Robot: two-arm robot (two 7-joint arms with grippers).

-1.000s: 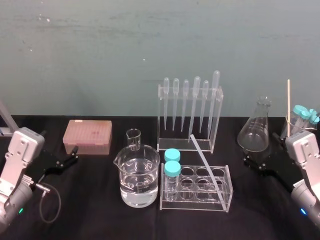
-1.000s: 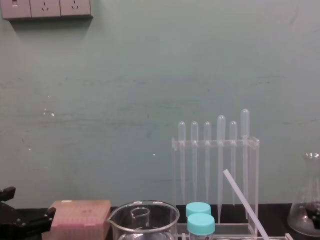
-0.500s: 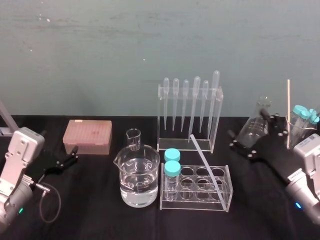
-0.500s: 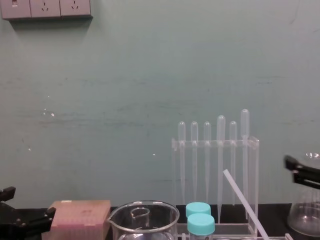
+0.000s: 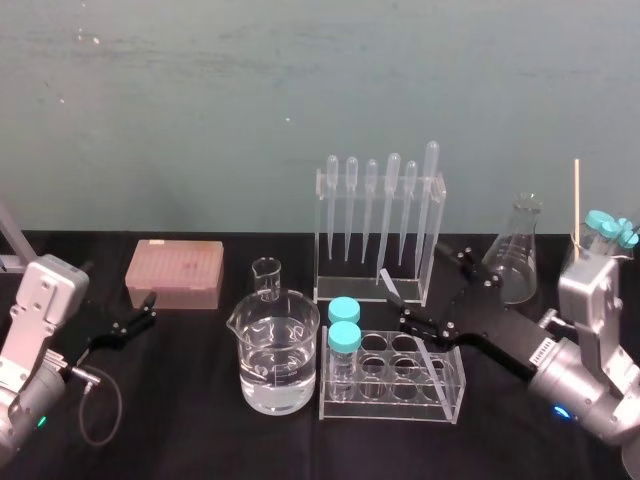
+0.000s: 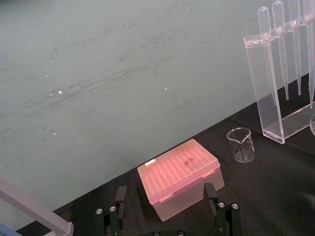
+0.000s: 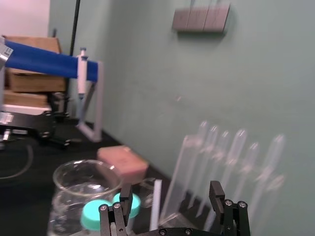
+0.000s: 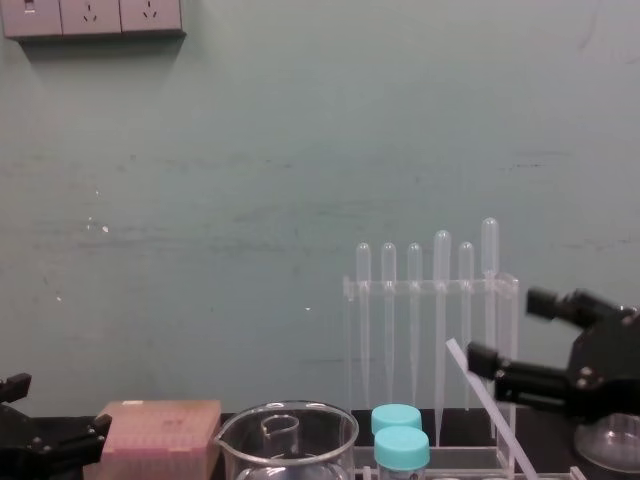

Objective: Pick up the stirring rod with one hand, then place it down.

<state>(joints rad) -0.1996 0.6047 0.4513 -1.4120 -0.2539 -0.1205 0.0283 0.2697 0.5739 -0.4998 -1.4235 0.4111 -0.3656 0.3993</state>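
Note:
My right gripper picks up the stirring rod by its upper part point(image 8: 479, 390) next, which stands free above the rack point(image 8: 450, 459) that crowds the rod's lower end.
The stirring rod point(image 5: 390, 285) is a thin translucent white stick leaning in the clear test tube rack point(image 5: 440, 410), its upper end pointing toward the pipette stand. My right gripper point(image 5: 435, 287), the hand, is open and hovers at the rod's upper part. Seen from its wrist, the rod point(image 7: 156, 204) stands between the spread fingers without touching either. From the chest, the rod point(image 8: 505, 435) slants up just beside the right gripper point(image 8: 505, 330). My left gripper point(image 5: 125, 325) rests open at the table's left, by the pink box, and its spread fingers point(image 6: 114, 216) hold nothing.
A large beaker of water point(image 5: 280, 360) and two blue-capped tubes point(image 5: 344, 335) stand left of the rod. The pipette stand point(image 5: 380, 230) is behind it, and a conical flask point(image 5: 520, 255) is to the right. A small beaker point(image 5: 267, 275) and the pink tip box point(image 5: 175, 272) sit on the left.
My right arm has swung left from beside the flask at the table's right edge to the rod's upper end, staying open. The left arm and the rod have not moved.

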